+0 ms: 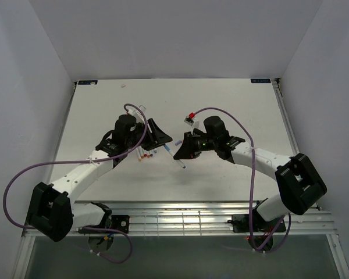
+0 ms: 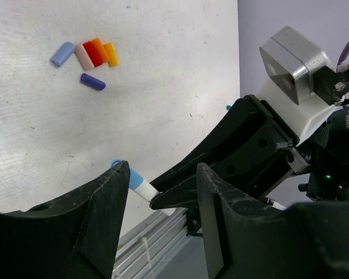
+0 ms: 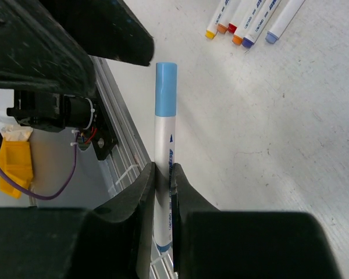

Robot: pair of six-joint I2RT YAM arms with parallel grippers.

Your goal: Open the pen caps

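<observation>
The pen's white body stays with my right gripper. My left gripper next needs to grab only the light-blue pen cap [image 1: 167, 149] [image 2: 134, 178] to pull it open.
My right gripper [image 3: 163, 168] [image 1: 180, 152] is shut on the white barrel of a pen [image 3: 165, 145] [image 1: 181, 162], which carries a light-blue pen cap [image 3: 166, 88] on its far end. In the left wrist view that cap [image 2: 134, 178] sits just inside one finger [image 2: 107, 197] of my left gripper [image 2: 163, 174] [image 1: 166, 141]. The left jaws stand open around it, not closed on it. Loose pen caps lie on the table: pale blue [image 2: 63, 53], pink [image 2: 83, 57], red [image 2: 93, 53], orange [image 2: 100, 50], yellow [image 2: 110, 54] and purple [image 2: 92, 82].
Several white pens with coloured ends [image 3: 244, 23] [image 1: 145, 153] lie side by side on the white table [image 1: 221, 104] below the left gripper. The table's near metal rail [image 1: 180, 218] runs well in front of the grippers. Grey walls enclose the table on three sides.
</observation>
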